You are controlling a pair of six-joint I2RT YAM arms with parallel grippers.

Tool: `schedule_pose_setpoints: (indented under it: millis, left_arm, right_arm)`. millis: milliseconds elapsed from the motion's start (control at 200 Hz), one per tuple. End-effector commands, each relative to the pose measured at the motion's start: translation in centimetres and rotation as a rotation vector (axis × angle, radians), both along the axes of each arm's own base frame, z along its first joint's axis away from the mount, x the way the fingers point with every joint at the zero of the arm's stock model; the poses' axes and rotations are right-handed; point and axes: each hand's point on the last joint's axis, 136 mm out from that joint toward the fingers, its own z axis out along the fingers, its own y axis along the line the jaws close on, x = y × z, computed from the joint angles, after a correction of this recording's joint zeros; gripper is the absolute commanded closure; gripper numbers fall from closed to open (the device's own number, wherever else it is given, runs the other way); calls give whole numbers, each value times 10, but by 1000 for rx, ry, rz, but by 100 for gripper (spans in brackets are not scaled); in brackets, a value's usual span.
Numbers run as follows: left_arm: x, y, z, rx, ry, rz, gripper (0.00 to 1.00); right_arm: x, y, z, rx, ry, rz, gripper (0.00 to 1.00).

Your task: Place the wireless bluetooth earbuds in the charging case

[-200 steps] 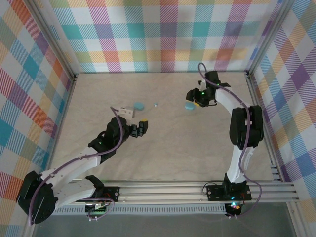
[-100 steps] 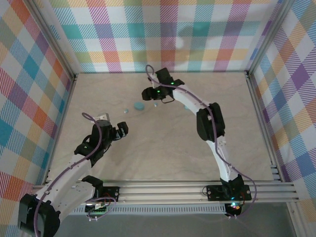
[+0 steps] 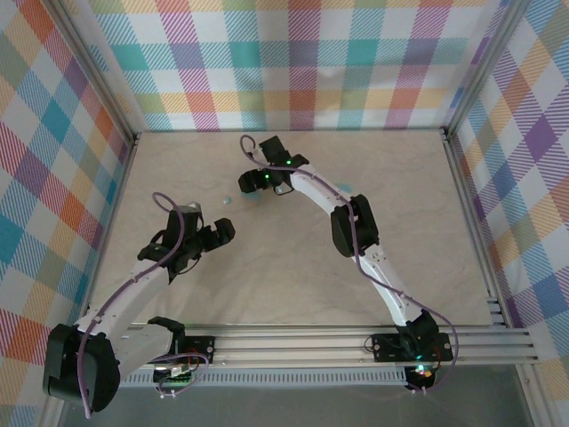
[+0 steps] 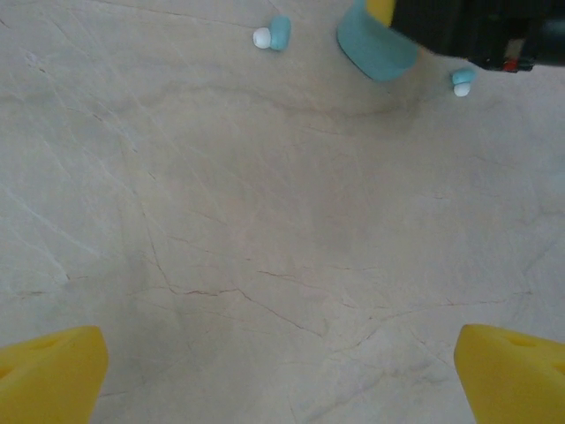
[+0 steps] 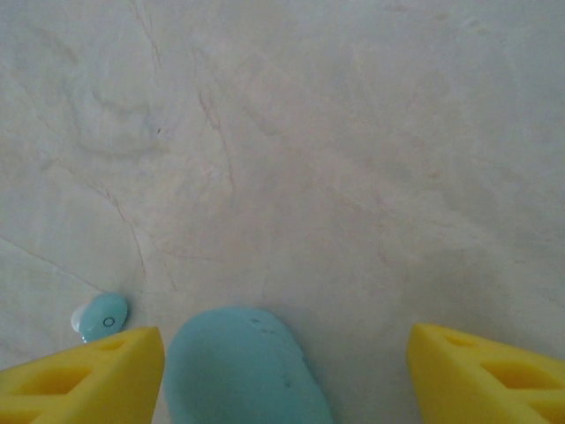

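The charging case (image 3: 252,195) (image 5: 238,367) should next be picked up by its opposite long sides with my right gripper. It should stay flat so I can place it for putting in the earbuds.
A pale blue oval charging case (image 5: 238,367) lies flat on the marble table. My right gripper (image 5: 282,380) hangs over it, open, its yellow fingertips (image 5: 79,375) standing on either side; the case sits close to the left one, with a gap on the right. One earbud (image 5: 104,316) lies just beyond the left fingertip. In the left wrist view the case (image 4: 375,49) shows at the far edge, with an earbud (image 4: 274,34) to its left and another earbud (image 4: 462,81) to its right. My left gripper (image 4: 282,375) is open wide over bare table, well short of them.
From above, the right arm (image 3: 351,222) reaches diagonally across the middle of the table to the far left, and a bit of teal (image 3: 359,198) peeks out beside its elbow. The left gripper (image 3: 210,233) hovers at mid-left. Plaid walls enclose the table on three sides.
The right arm swung from the far right across to the left case, its jaws widening. The left arm pulled back toward the near left and opened fully.
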Motion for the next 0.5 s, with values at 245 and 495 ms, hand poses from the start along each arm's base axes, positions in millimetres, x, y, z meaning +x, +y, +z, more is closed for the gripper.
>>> schedule_pose_setpoints:
  millis: [245, 495]
  left_arm:
    - [-9, 2, -1, -44, 6, 3, 0]
    - [-17, 7, 1, -34, 3, 17, 0]
  right_arm:
    - [-37, 18, -4, -173, -107, 159, 30]
    - [-46, 14, -6, -199, -95, 194, 49]
